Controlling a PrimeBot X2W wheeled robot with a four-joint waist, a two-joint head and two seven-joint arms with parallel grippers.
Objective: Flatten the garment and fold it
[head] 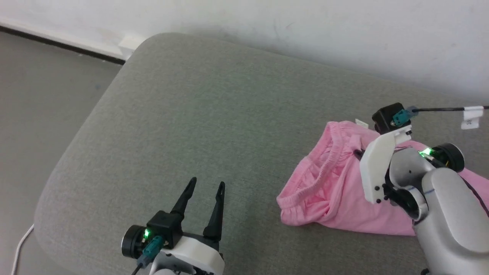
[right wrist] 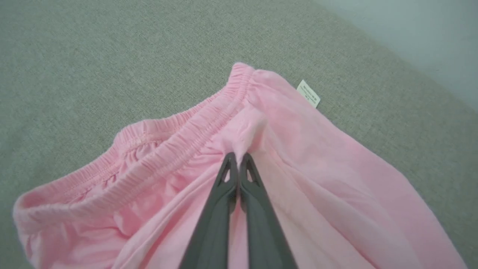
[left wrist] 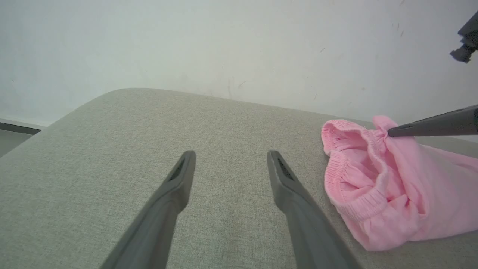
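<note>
I should next pinch the shorts' gathered waistband corner (head: pixel 333 130) with my left gripper, because the elastic edge stands up in an open loop while the leg cloth (head: pixel 385 222) lies loose.
The pink shorts (head: pixel 328 191) lie crumpled on the right side of a grey cushion (head: pixel 191 126), gathered waistband (right wrist: pixel 164 153) open toward the left. A small white label (right wrist: pixel 309 93) sticks out at the far edge. My right gripper (right wrist: pixel 238 158) is shut on a pinch of the fabric just behind the waistband, lifting it into a small peak (left wrist: pixel 381 125). In the head view its wrist (head: pixel 382 160) covers the grip. My left gripper (head: pixel 205 184) hovers open over bare cushion left of the shorts (left wrist: pixel 373 186), fingers (left wrist: pixel 179 175) spread, holding nothing.
The cushion's rounded left corner (head: pixel 53 183) drops to grey floor (head: pixel 38 95). A white wall (head: pixel 305 26) runs behind the cushion. A white cable (head: pixel 21 244) lies on the floor at lower left. A black cable with a white tag (head: pixel 471 114) trails from my right wrist.
</note>
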